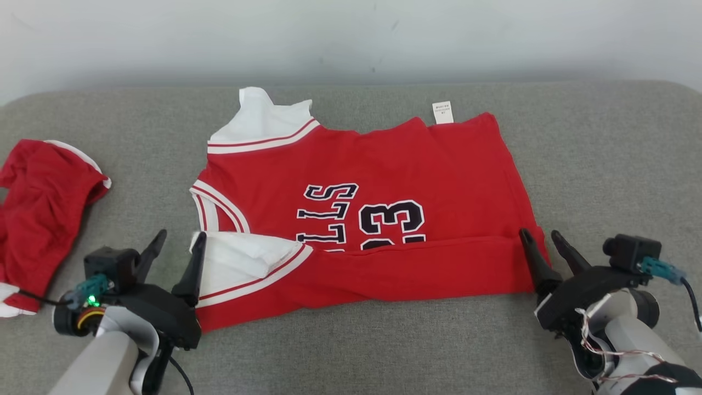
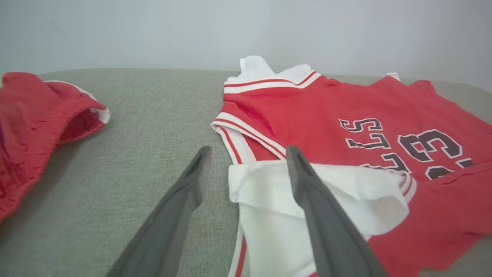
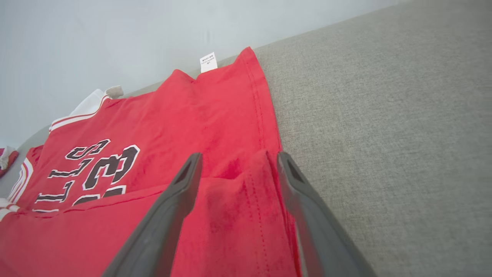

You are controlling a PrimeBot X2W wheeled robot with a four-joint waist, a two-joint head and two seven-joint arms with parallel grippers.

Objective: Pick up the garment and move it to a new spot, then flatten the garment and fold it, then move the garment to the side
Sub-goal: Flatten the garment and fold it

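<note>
The jersey should next be grabbed by its near hem corner (image 3: 263, 177) with my right gripper. The folded cloth lies over the jersey's front there, close to my open fingers.
The garment (image 1: 384, 181) is a red sleeveless jersey with white trim and dark lettering, lying flat across the grey cushion (image 1: 603, 164). Its near edge is folded over onto the print. My left gripper (image 1: 182, 235) stands open at the folded edge's left end, where the white shoulder corner (image 2: 265, 184) lies under its spread fingers (image 2: 184, 200). At the right end, my right gripper (image 1: 539, 232) is open too, and the red hem corner (image 3: 238, 192) lies between its fingers (image 3: 307, 215). Neither grips the cloth.
A second red piece of clothing (image 1: 38, 203) with white trim lies crumpled at the cushion's far left. A white label (image 1: 442, 112) sticks out at the jersey's far edge. A pale wall (image 1: 351, 38) rises behind the cushion.
</note>
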